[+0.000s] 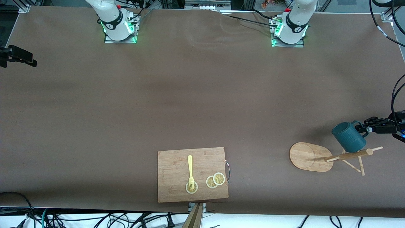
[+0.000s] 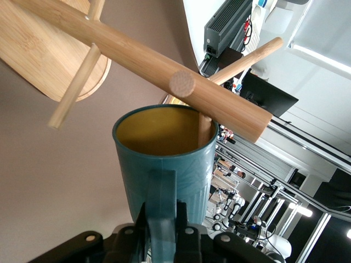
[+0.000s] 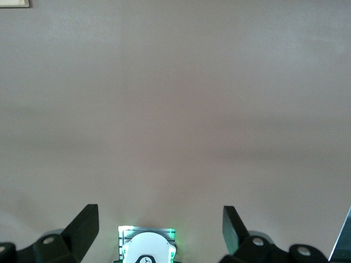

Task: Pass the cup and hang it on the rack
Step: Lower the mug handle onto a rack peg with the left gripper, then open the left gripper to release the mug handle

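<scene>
The cup is ready for my left gripper to release now, since the rack's thin peg (image 2: 204,130) reaches inside the cup's opening (image 2: 159,131). The cup would hang on the rack.
The dark teal cup (image 1: 349,137) hangs in the air at the left arm's end of the table, tipped with its mouth toward the rack. My left gripper (image 1: 361,128) is shut on its loop handle. In the left wrist view the fingers (image 2: 140,222) pinch the handle, and the cup (image 2: 164,164) shows its yellowish inside. The bamboo rack (image 1: 308,156) stands on its oval base, and its post (image 2: 137,60) crosses just past the cup's rim. One thin peg (image 2: 204,130) reaches into the cup's mouth. My right gripper (image 3: 159,211) is open over bare table, holding nothing.
A wooden cutting board (image 1: 172,190) lies near the front camera's edge. It carries a yellow fork (image 1: 190,169) and lemon slices (image 1: 215,180). Both arm bases (image 1: 120,28) stand along the table's top edge. A dark object (image 1: 17,56) juts in at the right arm's end.
</scene>
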